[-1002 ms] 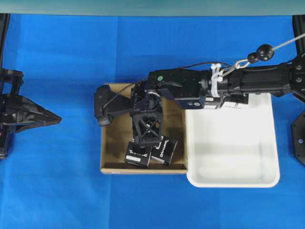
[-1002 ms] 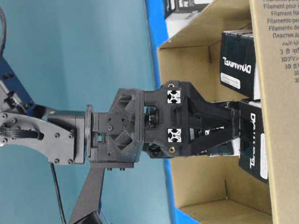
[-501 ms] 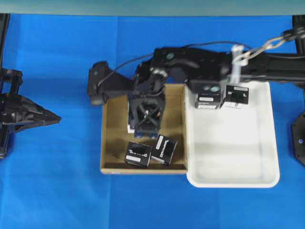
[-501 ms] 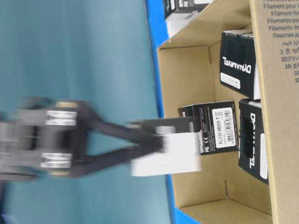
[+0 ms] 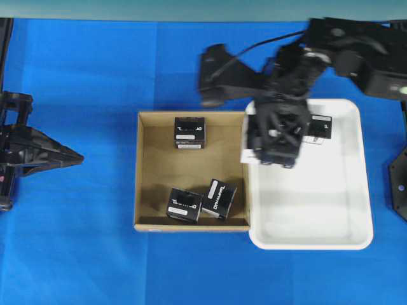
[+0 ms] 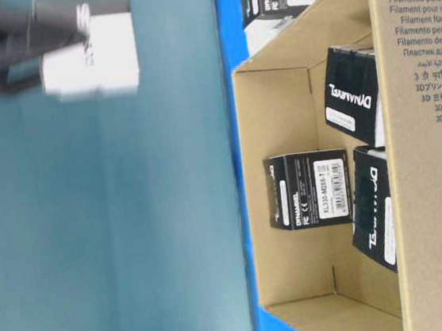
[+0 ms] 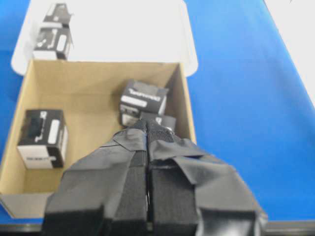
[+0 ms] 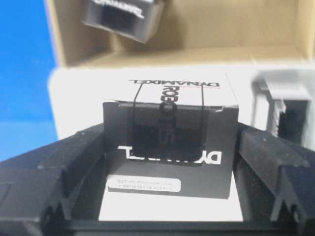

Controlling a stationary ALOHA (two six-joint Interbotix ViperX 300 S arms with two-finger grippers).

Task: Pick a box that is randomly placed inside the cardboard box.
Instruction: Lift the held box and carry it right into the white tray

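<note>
The black box's lower edge hangs above the white tray's bottom in the right wrist view, so the black box comes down next, before my right gripper releases it.
My right gripper is shut on a black box with white lettering and a white label strip, its fingers pressing both sides. It hangs in the air over the left edge of the white tray; the table-level view shows the box blurred, high and away from the cardboard box. The cardboard box holds three more black boxes: one at the back and two touching near the front. My left gripper stays shut and empty at the far left.
Another black carton lies at the tray's back edge, beside my right gripper. The tray stands right against the cardboard box's right wall. Blue cloth covers the table around both. The left wrist view looks over the cardboard box past its shut fingertips.
My right gripper closed on a box, lifted it out of the cardboard box and carried it right and up over the tray's left edge. The left arm has not moved.
</note>
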